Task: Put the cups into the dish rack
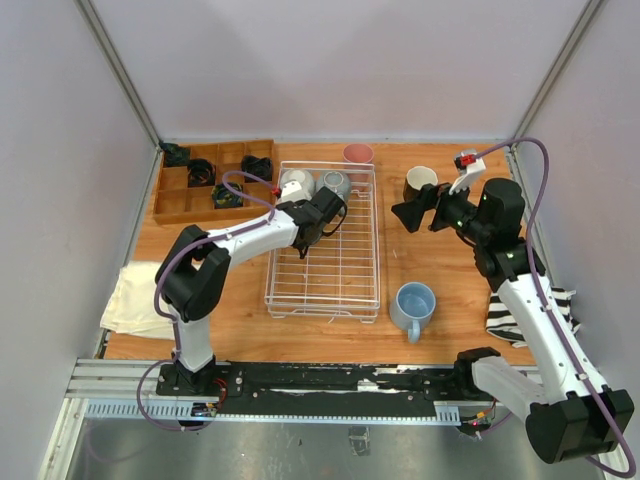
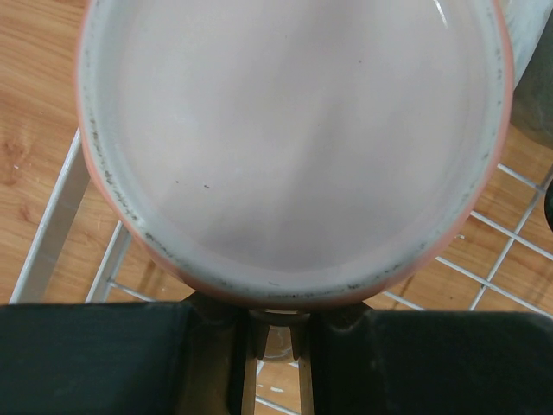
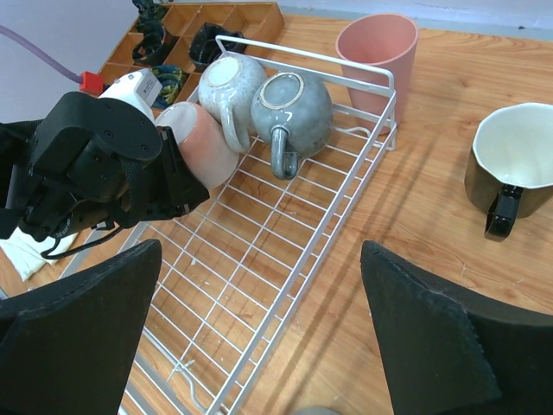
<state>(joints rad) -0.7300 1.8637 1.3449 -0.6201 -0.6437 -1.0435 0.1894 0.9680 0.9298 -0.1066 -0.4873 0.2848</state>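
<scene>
The pale pink mug is low inside the rack, right beside the white mug, and it would land in the rack, so my left gripper needs to open its fingers.
The white wire dish rack lies mid-table. At its far end a white mug and a grey-green mug lie upside down. My left gripper is shut on a pale pink mug, holding it tilted just above the rack floor beside the white mug; its base fills the left wrist view. A pink tumbler stands behind the rack. To the rack's right are a black mug and a light blue mug. My right gripper hangs open and empty above the table to the rack's right.
A brown wooden compartment tray with black coiled objects sits at the back left. A pale cloth lies at the left edge and a striped cloth under the right arm. Grey walls close in three sides.
</scene>
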